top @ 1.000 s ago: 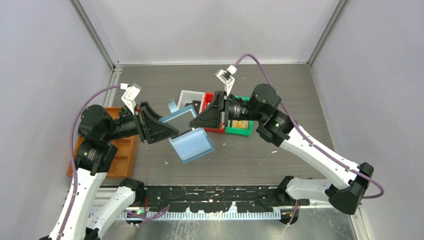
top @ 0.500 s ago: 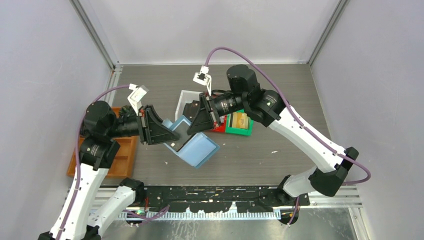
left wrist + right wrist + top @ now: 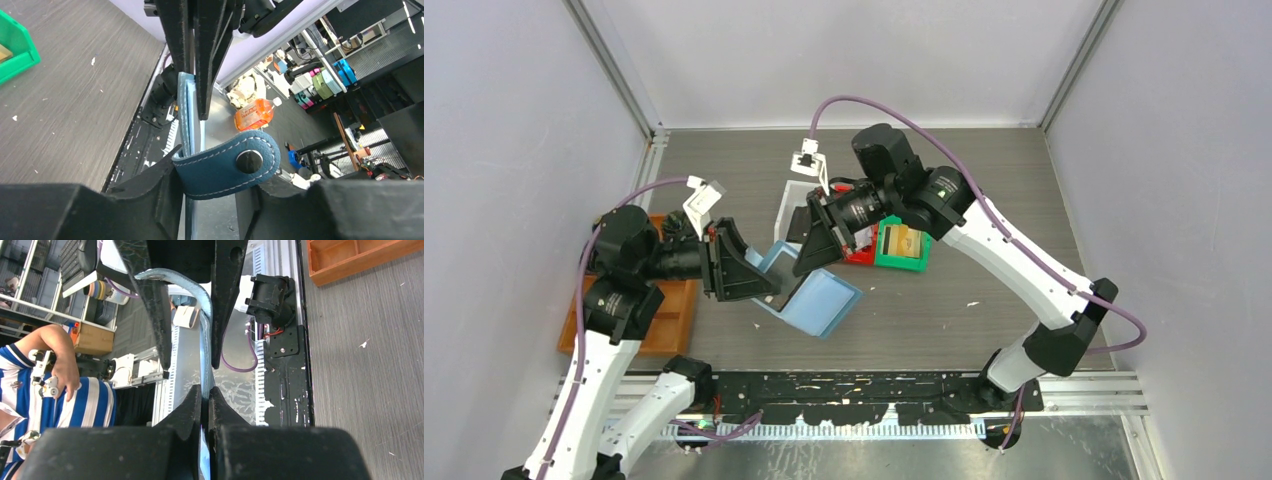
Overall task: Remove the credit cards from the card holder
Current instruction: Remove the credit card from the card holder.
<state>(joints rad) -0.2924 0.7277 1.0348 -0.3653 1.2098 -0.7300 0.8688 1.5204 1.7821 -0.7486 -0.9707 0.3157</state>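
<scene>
My left gripper's fingers reach well past the card holder's curled tab and closing now would catch the panel between them, so it is time to close on the panel.
The blue card holder (image 3: 824, 305) hangs open between my two grippers above the table's middle. My right gripper (image 3: 806, 262) is shut on one thin edge of the card holder (image 3: 204, 340), pinched between its fingertips (image 3: 205, 390). My left gripper (image 3: 767, 288) stands open around the other end. The holder's panel (image 3: 186, 115) rests against one finger, and its tab with the snap button (image 3: 225, 167) curls across the gap between the jaws (image 3: 217, 172). A dark grey credit card shows in the holder. One gold card (image 3: 902, 238) lies in the green bin.
A white bin (image 3: 796, 192), a red bin (image 3: 861, 257) and a green bin (image 3: 914, 262) stand side by side just behind the grippers. An orange-brown compartment tray (image 3: 674, 320) sits at the left by the left arm. The black base rail (image 3: 854, 385) runs along the near edge.
The right arm has swung left and back, carrying its edge of the holder leftward. The holder now hangs lower and closer to the left gripper, whose jaws narrowed slightly.
</scene>
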